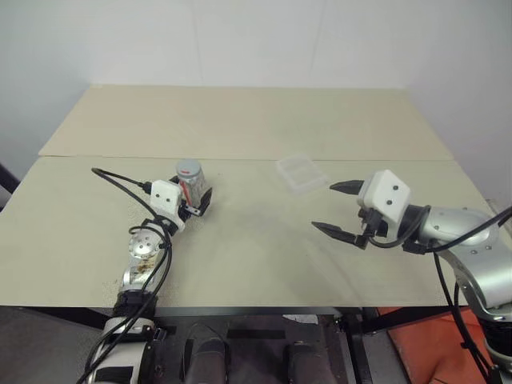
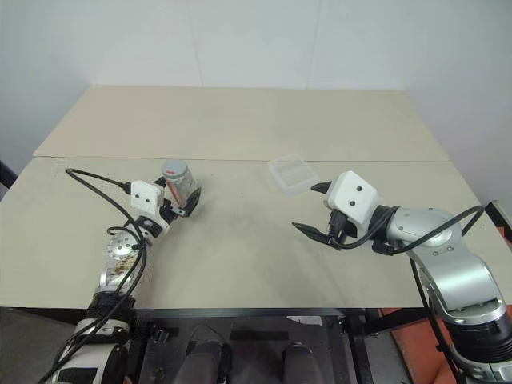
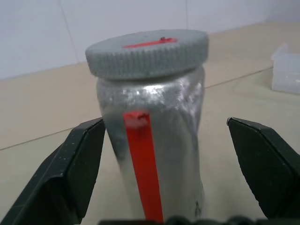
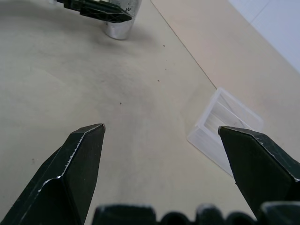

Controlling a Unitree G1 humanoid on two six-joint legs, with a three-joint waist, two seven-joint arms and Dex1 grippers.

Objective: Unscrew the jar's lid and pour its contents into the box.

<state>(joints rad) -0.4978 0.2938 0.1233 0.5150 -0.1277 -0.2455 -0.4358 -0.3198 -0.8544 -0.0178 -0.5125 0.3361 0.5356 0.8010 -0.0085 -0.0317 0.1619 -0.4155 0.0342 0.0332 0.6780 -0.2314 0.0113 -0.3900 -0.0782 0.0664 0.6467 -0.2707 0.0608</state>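
Observation:
In the left wrist view my left gripper's fingers reach along both sides of the silvery jar, below its grey lid, and would catch it, so now it is time to close.
The silvery jar with a red strip down its side stands upright on the left part of the table, and its grey lid is on top. My left gripper is open with a finger on each side of the jar. One finger is close against the jar and the other stands apart from it. The clear box lies right of the table's centre, further back. My right gripper hovers open and holds nothing, just in front of and to the right of the box.
Two pale tabletops meet at a seam behind the jar and box. A black cable loops from my left wrist over the table's left side. An orange object sits below the table's front right edge.

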